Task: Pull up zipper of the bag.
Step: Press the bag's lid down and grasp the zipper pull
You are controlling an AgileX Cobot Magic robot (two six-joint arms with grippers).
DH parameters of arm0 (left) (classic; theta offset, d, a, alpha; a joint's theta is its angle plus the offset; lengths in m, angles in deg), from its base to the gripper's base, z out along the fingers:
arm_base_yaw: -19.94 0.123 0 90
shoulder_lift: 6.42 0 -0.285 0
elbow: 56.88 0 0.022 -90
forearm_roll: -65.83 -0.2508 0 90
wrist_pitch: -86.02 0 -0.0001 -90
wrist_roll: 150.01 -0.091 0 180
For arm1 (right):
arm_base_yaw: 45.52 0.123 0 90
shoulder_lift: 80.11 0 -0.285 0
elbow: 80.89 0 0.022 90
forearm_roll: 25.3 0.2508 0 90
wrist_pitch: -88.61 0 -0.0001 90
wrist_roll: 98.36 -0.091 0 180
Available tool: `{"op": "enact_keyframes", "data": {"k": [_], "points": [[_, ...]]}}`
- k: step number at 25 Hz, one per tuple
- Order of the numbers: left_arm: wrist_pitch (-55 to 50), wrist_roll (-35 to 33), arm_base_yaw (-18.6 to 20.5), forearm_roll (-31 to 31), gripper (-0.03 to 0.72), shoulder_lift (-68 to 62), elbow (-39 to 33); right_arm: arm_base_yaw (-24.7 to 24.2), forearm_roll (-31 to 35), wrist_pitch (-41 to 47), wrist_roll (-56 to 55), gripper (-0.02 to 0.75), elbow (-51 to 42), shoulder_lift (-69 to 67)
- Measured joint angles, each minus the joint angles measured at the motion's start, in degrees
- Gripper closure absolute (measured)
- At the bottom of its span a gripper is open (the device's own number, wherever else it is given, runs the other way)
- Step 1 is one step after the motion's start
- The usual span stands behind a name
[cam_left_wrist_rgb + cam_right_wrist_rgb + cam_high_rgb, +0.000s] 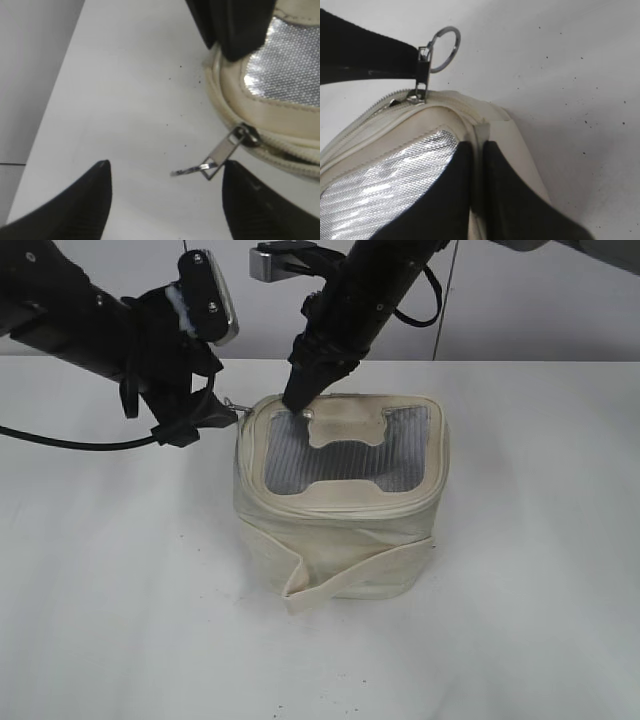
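Note:
My left gripper grabs the slider by its ring pull (pixel 236 407) next, to pull up the zipper of the bag (pixel 340 535).
The cream bag (pixel 340 535) stands upright mid-table, with its grey ribbed top facing up. The zipper track (pixel 345 502) runs around the top rim. Its silver slider with ring pull (pixel 236 410) sticks out at the bag's far left corner. My left gripper (pixel 213 420) is open there. In the left wrist view the pull (pixel 220 152) lies between the open jaws (pixel 167 167), close to the right finger. My right gripper (pixel 298 395) is shut on the bag's cream rim at the far edge, near the slider. The slider (pixel 421 82) also shows in the right wrist view.
The white table (pixel 110 570) surrounds the bag. A grey wall lies behind the table's far edge (pixel 540 361). The wide cream strap (pixel 340 575) wraps the bag's lower front. A black cable (pixel 60 440) trails from the left arm over the table.

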Motion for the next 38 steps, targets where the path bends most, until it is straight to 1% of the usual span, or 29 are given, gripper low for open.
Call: {"op": "enact_keyframes", "data": {"k": [2,5,10,18,20,21,24,31,38], "points": [[2.01,0.00,-0.38,-2.28,0.160,0.00,0.00,0.00,0.00,0.00,0.05,0.696,0.00,0.00],[2.87,-0.12,-0.44,-3.91,0.160,-0.28,0.00,0.00,0.00,0.00,0.05,0.696,0.00,0.00],[2.42,-0.12,-0.61,-4.29,0.180,-2.28,0.00,0.00,0.00,0.00,0.28,0.696,0.00,0.00],[3.66,-0.18,-2.98,-4.48,0.224,-3.37,0.05,0.00,0.00,0.00,0.28,0.696,-0.04,0.06],[4.25,-0.18,-3.04,-4.48,0.265,-4.54,0.11,0.00,0.00,0.00,0.33,0.696,-0.04,0.06],[4.31,-0.18,-3.04,-4.48,0.300,-4.96,0.15,0.00,0.00,0.00,0.33,0.696,-0.04,0.06],[4.31,-0.18,-3.16,-4.48,0.431,-5.66,0.15,0.00,0.00,0.00,0.33,0.696,-0.04,0.06],[2.70,0.00,-3.16,-4.27,0.428,-5.66,0.17,0.00,0.00,0.00,0.33,0.696,-0.04,0.06],[-0.06,4.37,-3.01,-4.80,0.428,-3.34,0.17,0.00,-0.20,0.06,0.33,0.696,-0.04,0.06]]}}
